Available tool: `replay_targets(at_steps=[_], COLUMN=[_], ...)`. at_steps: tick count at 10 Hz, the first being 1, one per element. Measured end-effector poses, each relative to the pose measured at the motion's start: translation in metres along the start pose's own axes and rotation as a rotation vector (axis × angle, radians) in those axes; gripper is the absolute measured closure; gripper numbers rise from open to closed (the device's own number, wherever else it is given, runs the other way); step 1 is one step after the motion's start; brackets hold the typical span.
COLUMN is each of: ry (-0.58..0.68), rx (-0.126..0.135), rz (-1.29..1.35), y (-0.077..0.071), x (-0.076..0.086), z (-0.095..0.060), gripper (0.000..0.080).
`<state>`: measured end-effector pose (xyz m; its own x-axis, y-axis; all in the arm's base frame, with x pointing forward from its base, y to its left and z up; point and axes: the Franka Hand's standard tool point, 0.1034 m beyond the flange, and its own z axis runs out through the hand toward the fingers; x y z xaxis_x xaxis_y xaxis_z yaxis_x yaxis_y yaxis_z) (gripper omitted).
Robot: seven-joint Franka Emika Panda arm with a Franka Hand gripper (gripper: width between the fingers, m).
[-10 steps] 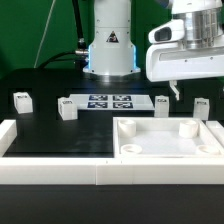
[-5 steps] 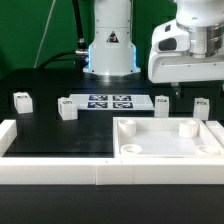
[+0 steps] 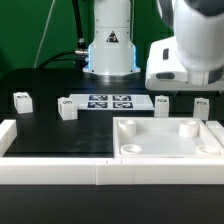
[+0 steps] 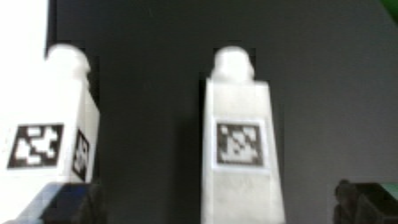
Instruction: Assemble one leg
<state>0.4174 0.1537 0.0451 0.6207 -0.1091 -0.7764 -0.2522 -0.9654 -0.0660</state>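
Observation:
The leg needs to be assembled into a corner hole. My gripper will next grab opposite sides of the leg's tagged body and leave the leg's round end free.
Four small white legs with black-and-white tags stand on the black table: two at the exterior view's left (image 3: pixel 22 100) (image 3: pixel 67 108) and two at its right (image 3: pixel 162 103) (image 3: pixel 201 106). My gripper's white body (image 3: pixel 186 62) hangs above the two right legs; its fingertips do not show there. In the wrist view my gripper (image 4: pixel 210 205) is open, with dark fingertips (image 4: pixel 54 204) on either side of one tagged leg (image 4: pixel 240 140), not touching it. A second tagged leg (image 4: pixel 54 135) stands beside it, outside the fingers.
The large white tray-like part with round corner holes (image 3: pixel 166 151) lies in front of the right legs. The marker board (image 3: pixel 110 101) lies at the middle back. A white wall (image 3: pixel 50 170) runs along the front edge. The robot base (image 3: pixel 108 50) stands behind.
My arm has come a little toward the exterior camera, over the two right legs. The legs and the tray-like part have not moved.

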Motion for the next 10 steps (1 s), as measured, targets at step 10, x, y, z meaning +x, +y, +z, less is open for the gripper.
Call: replay_targets(at_steps=[10], ry=[-0.074], rx=[-0.024], rz=[0.01], y=[-0.01], x=[0.011], z=[0.043], gripper=[0.0201])
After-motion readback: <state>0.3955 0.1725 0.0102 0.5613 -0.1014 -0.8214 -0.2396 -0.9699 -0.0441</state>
